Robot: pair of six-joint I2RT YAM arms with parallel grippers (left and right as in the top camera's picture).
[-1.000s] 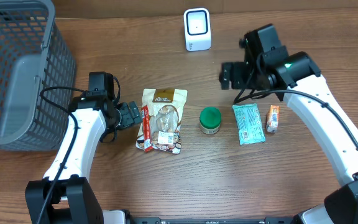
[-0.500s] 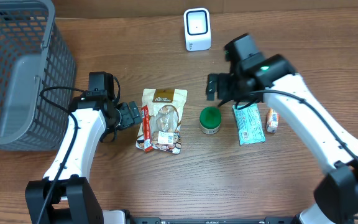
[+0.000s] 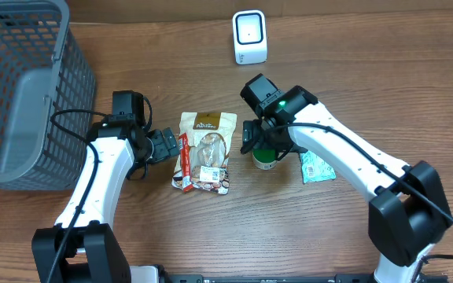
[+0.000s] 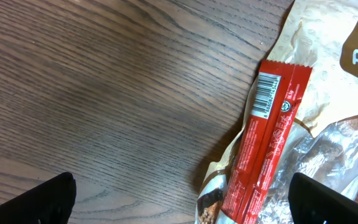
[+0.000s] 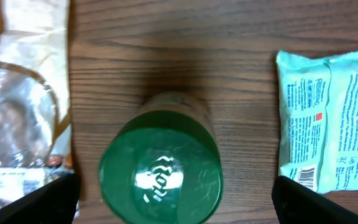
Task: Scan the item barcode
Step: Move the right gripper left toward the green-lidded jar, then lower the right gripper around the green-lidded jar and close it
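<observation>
I should grab the jar from above with my right gripper, across its green lid (image 3: 264,156) (image 5: 160,171). The jar's body then stays uncovered to scan the barcode.
A green-lidded jar (image 3: 266,160) stands mid-table, and my right gripper (image 3: 259,141) hangs open right over it. From the right wrist view the green lid (image 5: 160,171) lies between the two dark fingertips (image 5: 30,200), neither touching it. A teal packet (image 5: 328,118) lies to the jar's right, barcode side up. A clear snack bag (image 3: 204,151) lies left of the jar with a red bar (image 4: 266,137) along its edge, the bar's barcode showing. My left gripper (image 3: 163,145) is open beside that edge, holding nothing. The white scanner (image 3: 249,37) stands at the back.
A grey plastic basket (image 3: 22,86) fills the far left. The right arm stretches over the teal packet (image 3: 314,170) and hides what lies beyond it. Bare wood lies along the table's front.
My right arm has swung left, from above the teal packet to over the green jar. The left arm has stayed put, and both grippers remain open.
</observation>
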